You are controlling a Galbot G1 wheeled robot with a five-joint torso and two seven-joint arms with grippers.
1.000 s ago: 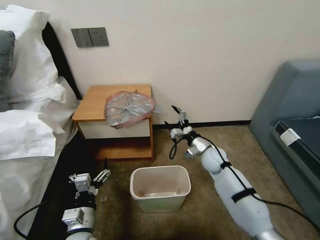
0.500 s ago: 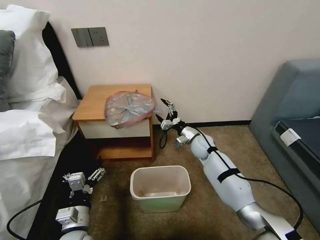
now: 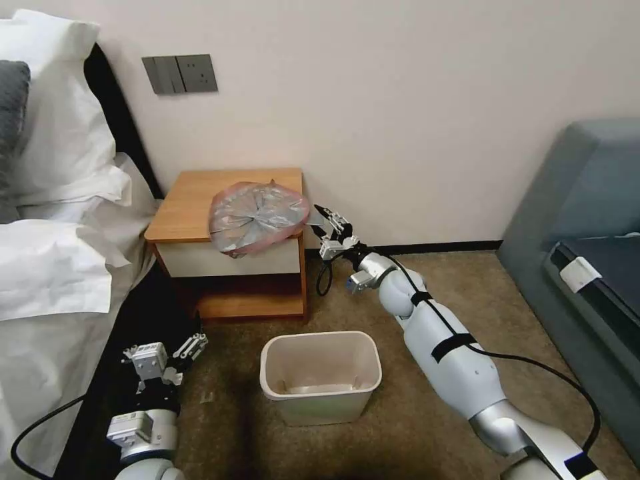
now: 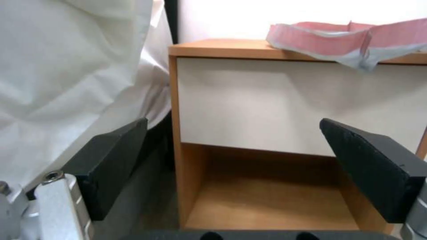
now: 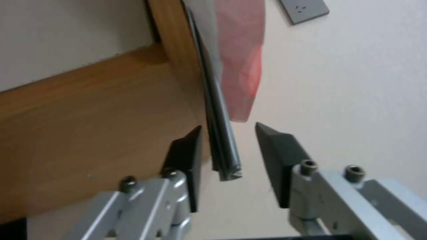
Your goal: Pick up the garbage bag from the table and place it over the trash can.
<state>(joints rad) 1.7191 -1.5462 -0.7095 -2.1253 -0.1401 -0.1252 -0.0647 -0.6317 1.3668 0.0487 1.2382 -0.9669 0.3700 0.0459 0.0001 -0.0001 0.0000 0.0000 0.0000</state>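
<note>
I will grab the garbage bag by its folded grey corner (image 3: 313, 225) next with my right gripper. Then the bag can go over to the trash can (image 3: 327, 403).
The garbage bag (image 3: 259, 217) lies crumpled on the right part of the table (image 3: 193, 200), grey with a pinkish rim, a folded grey corner sticking out past the right edge. My right gripper (image 3: 320, 220) is at that edge, closing, its jaws on either side of the folded corner (image 5: 222, 146) with a gap on each side. The trash can (image 3: 327, 403) stands upright on the carpet in front of the table. My left gripper (image 3: 165, 347) hangs low beside the bed, open, facing the table's white drawer front (image 4: 267, 100), with the bag (image 4: 338, 36) above it.
The bed with white linen (image 3: 53, 267) runs along the left, close to my left arm. A grey sofa (image 3: 587, 220) stands at the right. The wall is directly behind the table. Open carpet (image 3: 413, 427) surrounds the trash can.
My right gripper has moved left, from beside the table to its right edge, and now straddles the bag's protruding corner. My left gripper has shifted slightly up and left.
</note>
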